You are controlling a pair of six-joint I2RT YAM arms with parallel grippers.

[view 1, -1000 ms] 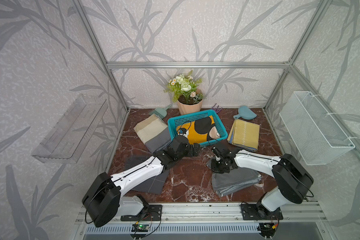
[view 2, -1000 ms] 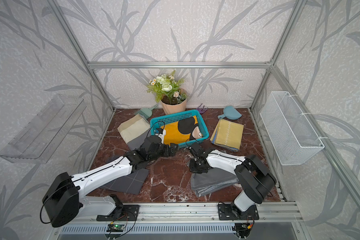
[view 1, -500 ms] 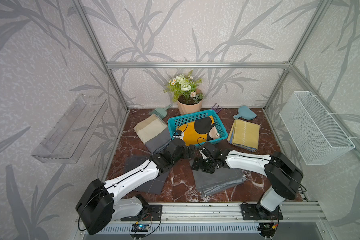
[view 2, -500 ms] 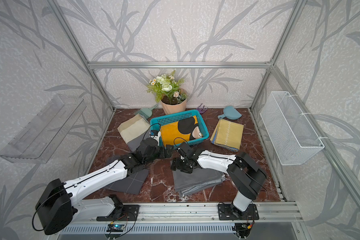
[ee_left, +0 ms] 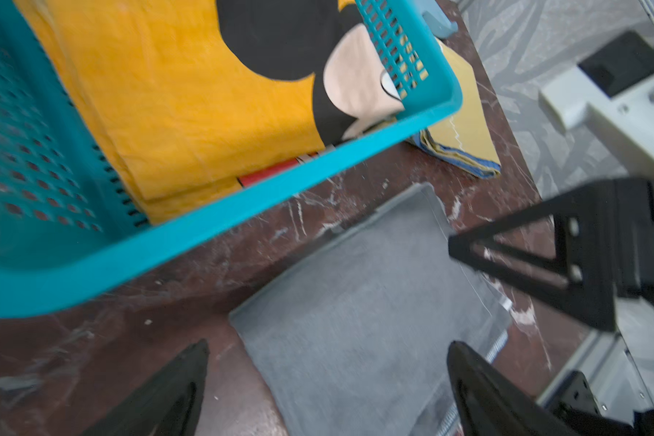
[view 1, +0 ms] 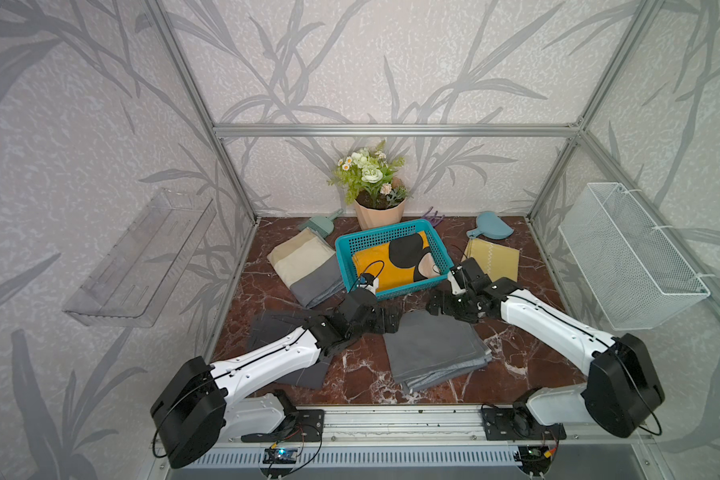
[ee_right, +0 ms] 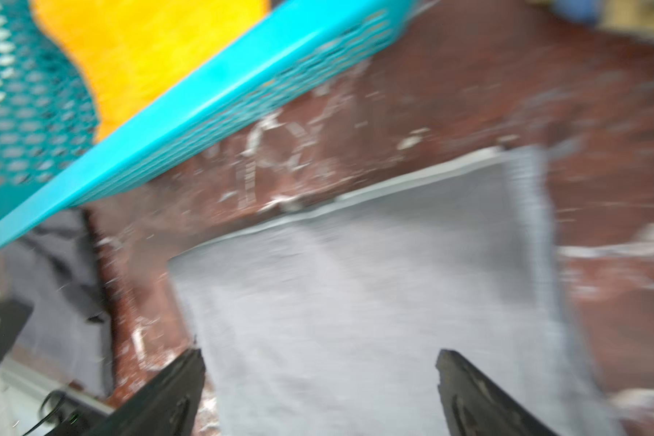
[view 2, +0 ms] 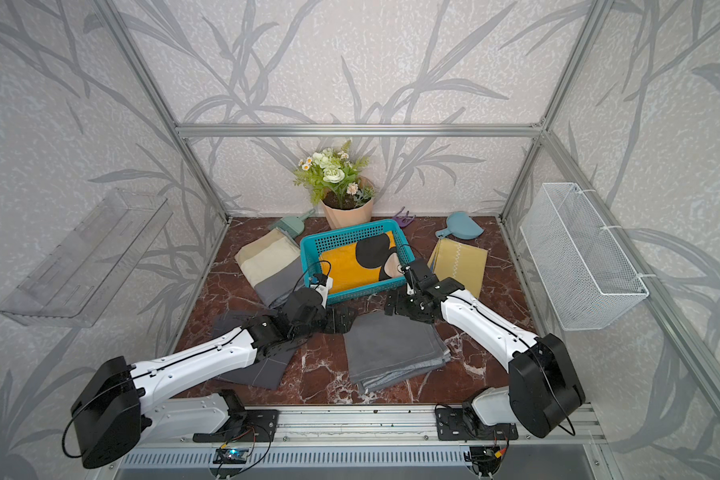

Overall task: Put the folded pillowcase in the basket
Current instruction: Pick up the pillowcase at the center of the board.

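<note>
The grey pillowcase should go in the basket still folded, so the robot's right gripper should next grab the pillowcase's layered side edge, opposite the left gripper.
A grey folded pillowcase (view 1: 433, 349) (view 2: 393, 349) lies flat on the marble floor, just in front of the teal basket (view 1: 412, 289) (view 2: 366, 293). The basket holds a yellow and black folded pillowcase (view 1: 387, 266). My left gripper (view 1: 391, 322) (ee_left: 327, 355) is open over the grey pillowcase's (ee_left: 355, 321) far left corner. My right gripper (view 1: 435, 305) (ee_right: 320, 362) is open over its (ee_right: 355, 283) far right part. Neither holds anything. The basket's front rim (ee_left: 242, 211) (ee_right: 204, 87) shows close ahead in both wrist views.
A beige and grey folded cloth (view 1: 304, 266) lies left of the basket, a dark grey cloth (view 1: 275, 332) under my left arm, a mustard cloth (view 1: 493, 259) to the right. A flower pot (view 1: 377, 208) stands behind. The walls carry a white wire basket (view 1: 628, 257) and a clear tray (view 1: 142, 257).
My right gripper dragged the grey pillowcase leftward toward the middle, then opened, let it go and drew back to the right. My left gripper shifted slightly toward the front.
</note>
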